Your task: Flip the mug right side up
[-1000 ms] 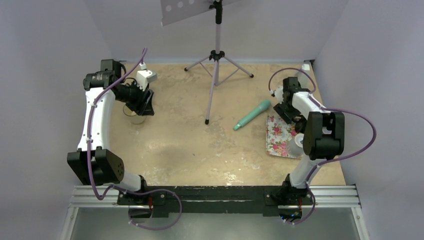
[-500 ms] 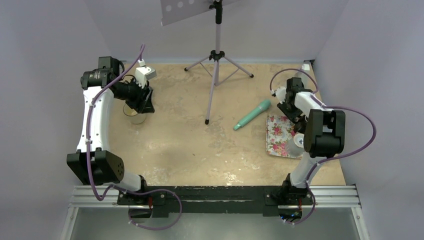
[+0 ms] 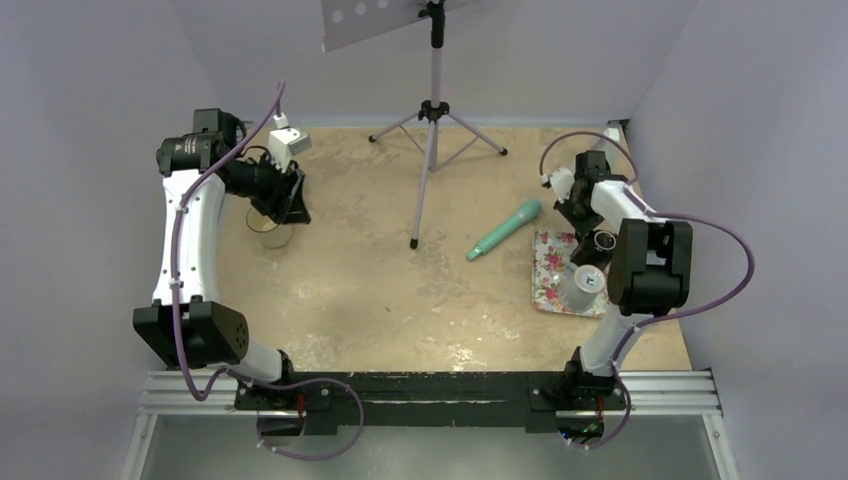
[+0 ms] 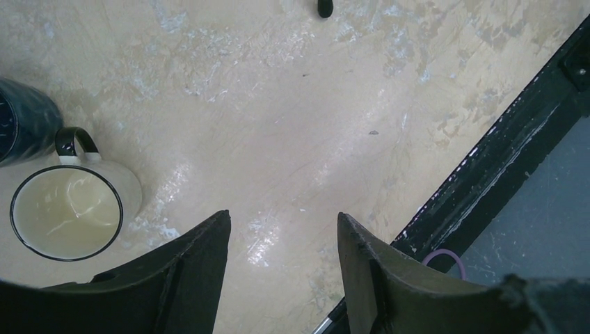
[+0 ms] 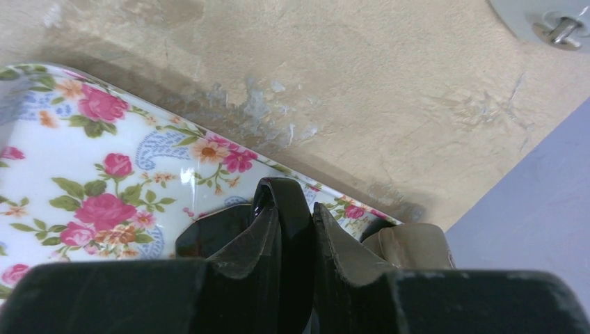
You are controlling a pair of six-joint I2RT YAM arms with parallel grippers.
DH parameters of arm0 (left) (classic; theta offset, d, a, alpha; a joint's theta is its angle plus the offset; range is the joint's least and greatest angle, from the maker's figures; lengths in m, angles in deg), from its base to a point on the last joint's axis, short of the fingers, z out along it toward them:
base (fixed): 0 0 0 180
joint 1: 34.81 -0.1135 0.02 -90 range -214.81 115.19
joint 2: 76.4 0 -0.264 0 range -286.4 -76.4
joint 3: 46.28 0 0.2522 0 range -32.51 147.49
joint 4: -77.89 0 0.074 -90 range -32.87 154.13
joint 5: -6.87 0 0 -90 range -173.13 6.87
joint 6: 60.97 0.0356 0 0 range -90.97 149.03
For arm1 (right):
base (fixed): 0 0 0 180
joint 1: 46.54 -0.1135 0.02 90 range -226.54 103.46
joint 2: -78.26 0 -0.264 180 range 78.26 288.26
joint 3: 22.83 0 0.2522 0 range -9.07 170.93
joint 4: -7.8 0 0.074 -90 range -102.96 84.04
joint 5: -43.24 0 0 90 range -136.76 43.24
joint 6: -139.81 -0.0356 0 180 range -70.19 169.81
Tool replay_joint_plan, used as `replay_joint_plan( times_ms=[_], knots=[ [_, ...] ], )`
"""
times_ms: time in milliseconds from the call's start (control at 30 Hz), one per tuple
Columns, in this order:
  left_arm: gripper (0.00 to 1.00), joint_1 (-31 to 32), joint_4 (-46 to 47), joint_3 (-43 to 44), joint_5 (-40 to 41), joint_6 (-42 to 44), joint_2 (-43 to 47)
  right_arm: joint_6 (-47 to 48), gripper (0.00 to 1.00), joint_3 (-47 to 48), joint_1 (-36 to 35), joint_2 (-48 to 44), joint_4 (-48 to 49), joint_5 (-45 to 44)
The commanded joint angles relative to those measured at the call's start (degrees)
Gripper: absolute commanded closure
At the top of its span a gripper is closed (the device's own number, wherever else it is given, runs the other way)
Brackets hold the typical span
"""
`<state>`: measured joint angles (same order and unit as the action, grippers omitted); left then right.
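Observation:
The mug needs to be set upright, so my left gripper will next grab the mug's side (image 3: pixel 576 290) beside the black handle and leave the handle to my right gripper.
A pale mug (image 3: pixel 585 285) stands upside down on the floral tray (image 3: pixel 548 262) at the right, its flat pale end facing up. My right gripper (image 3: pixel 590 252) hangs just behind it. In the right wrist view the right gripper (image 5: pixel 299 203) is shut on a black loop (image 5: pixel 282 195) that looks like a mug's handle, with a beige body (image 5: pixel 410 243) beside the fingers. At the left, a cream mug (image 4: pixel 66 209) with a black rim stands upright, mouth up. My left gripper (image 4: pixel 284 216) is open above bare table beside it, holding nothing.
A teal cylinder (image 3: pixel 505 229) lies left of the tray. A tripod stand (image 3: pixel 432 110) rises at the back centre, one foot (image 3: pixel 414 243) reaching mid-table. The black front rail (image 4: pixel 501 139) borders the near edge. Walls close in on both sides.
The right gripper's jaws have closed on the black handle, and the pale mug on the tray has shifted slightly left. The left arm has drifted slightly, still open.

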<state>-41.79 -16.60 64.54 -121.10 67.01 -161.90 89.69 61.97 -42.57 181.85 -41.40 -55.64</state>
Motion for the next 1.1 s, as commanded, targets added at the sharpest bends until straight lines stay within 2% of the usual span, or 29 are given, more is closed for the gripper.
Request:
replay_joint_plan(
  times_ms=[0,167,267,333,400,500,633,700,833,933,1067],
  knots=[
    [0.38,0.1,-2.4,4.1,-4.6,-1.8,0.0,-1.2,1.00,4.9,-0.3,-6.2,-1.4,3.1],
    [0.29,0.3,-3.5,6.1,-11.2,-4.6,0.4,-2.1,1.00,5.3,-0.8,-13.9,-1.0,6.1],
    [0.25,0.3,-5.7,6.8,-20.5,-4.3,0.9,-3.2,1.00,5.2,-0.9,-18.9,0.4,8.5],
    [0.23,0.5,-8.1,4.2,-28.5,-2.0,0.9,-3.6,1.00,4.7,-1.2,-22.2,1.8,10.1],
    [0.23,1.7,-8.2,0.7,-33.0,-1.4,0.5,-3.7,1.00,2.8,-1.3,-25.7,4.2,13.0],
    [0.23,5.3,-5.4,-2.7,-33.3,-3.2,0.2,-4.4,1.00,-0.3,-1.3,-29.5,8.0,16.2],
    [0.23,10.8,2.7,-6.1,-33.3,-11.9,1.7,-7.5,1.00,-1.0,-2.6,-34.2,10.9,23.9],
    [0.20,12.7,5.6,-6.5,-33.1,-15.1,2.1,-11.7,1.00,-1.5,-6.2,-37.2,13.9,24.8],
    [0.11,13.9,9.1,-5.4,-33.8,-19.7,1.3,-27.2,1.00,-0.2,-16.9,-39.8,19.0,20.8],
    [0.03,14.5,11.3,-4.5,-33.3,-22.1,0.4,-38.4,1.00,-2.8,-24.6,-40.6,28.8,22.8],
    [0.01,15.8,18.5,-5.0,-32.9,-28.5,1.1,-54.7,1.00,-7.9,-33.4,-38.4,46.6,27.4]
  ],
)
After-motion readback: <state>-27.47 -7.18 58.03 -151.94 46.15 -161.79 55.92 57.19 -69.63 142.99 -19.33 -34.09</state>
